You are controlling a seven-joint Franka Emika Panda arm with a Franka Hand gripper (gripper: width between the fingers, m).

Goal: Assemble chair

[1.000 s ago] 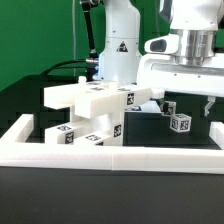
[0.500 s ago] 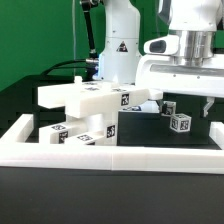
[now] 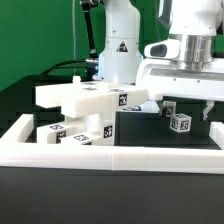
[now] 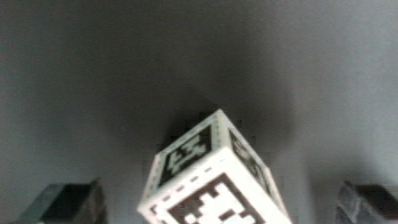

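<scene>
My gripper should close on the block now: my fingers reach down beside the upper sides of the small tagged block (image 3: 180, 122) (image 4: 210, 175), so they would hold it.
In the exterior view a pile of white chair parts (image 3: 85, 105) with black-and-white tags lies at the exterior view's left, a flat plate on top of bars and legs. A small white tagged block (image 3: 180, 122) stands apart at the exterior view's right. My gripper (image 3: 186, 112) hangs over that block, open, with one finger on each side of it and not touching it. In the wrist view the same block (image 4: 210, 175) rises tilted between the dark fingers (image 4: 71, 203), and my gripper (image 4: 221, 208) is wide open around it.
A long low white border wall (image 3: 110, 155) runs along the front and up both sides. The robot's white base (image 3: 118, 50) stands behind the parts. A flat white piece lies on the dark table between the pile and the small block.
The pile of chair parts has shifted a little toward the exterior view's left. My gripper has edged slightly down and stays open over the small block.
</scene>
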